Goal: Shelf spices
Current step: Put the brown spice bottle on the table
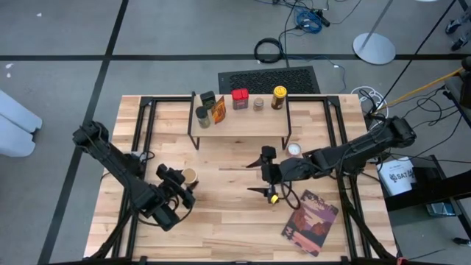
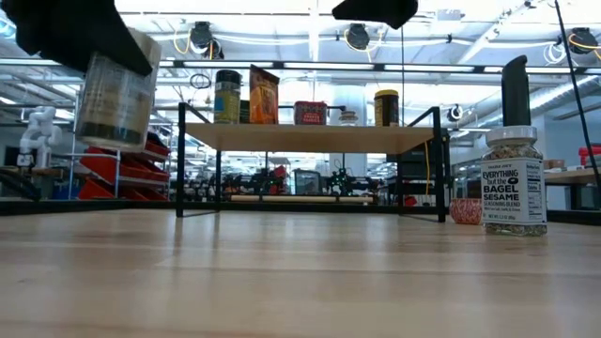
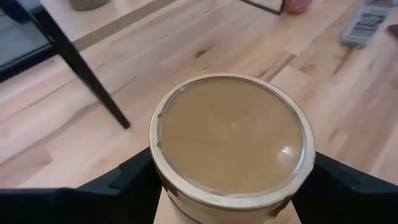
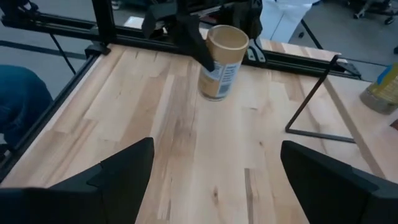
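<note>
The tan-topped jar (image 1: pixel 189 176) hangs tilted above the table, so it's too early to let go. It should stay held in my left gripper and be lowered about 6 cm first, until it stands on the table.
A tan-topped spice jar (image 1: pixel 189 176) hangs above the table's near left, with my left gripper (image 1: pixel 182 185) shut on it. In the low view the jar (image 2: pixel 117 89) is well clear of the tabletop and tilted. The shelf (image 1: pixel 239 121) stands on its black legs at the far middle, with several spices (image 1: pixel 240 98) standing on its plank. A white-topped bagel-seasoning jar (image 1: pixel 294 149) stands on the table by the shelf's right leg. My right gripper (image 1: pixel 266 173) hovers open over the table's middle, and its wrist view (image 4: pixel 211 180) shows nothing between its fingers. My left gripper pinches the jar's side wall just under the lid (image 3: pixel 168 196) between its two fingers (image 3: pixel 124 180), one on each opposite side. The tan lid (image 3: pixel 233 134) faces back toward the wrist. The jar is lifted clear of the table and tilted.
A flat reddish picture-covered book (image 1: pixel 309 221) lies at the near right. The shelf's black legs (image 2: pixel 178 164) stand in front of the far edge. The bagel-seasoning jar (image 2: pixel 514 183) stands at the right. Bare planks (image 1: pixel 221 228) lie along the near middle.
</note>
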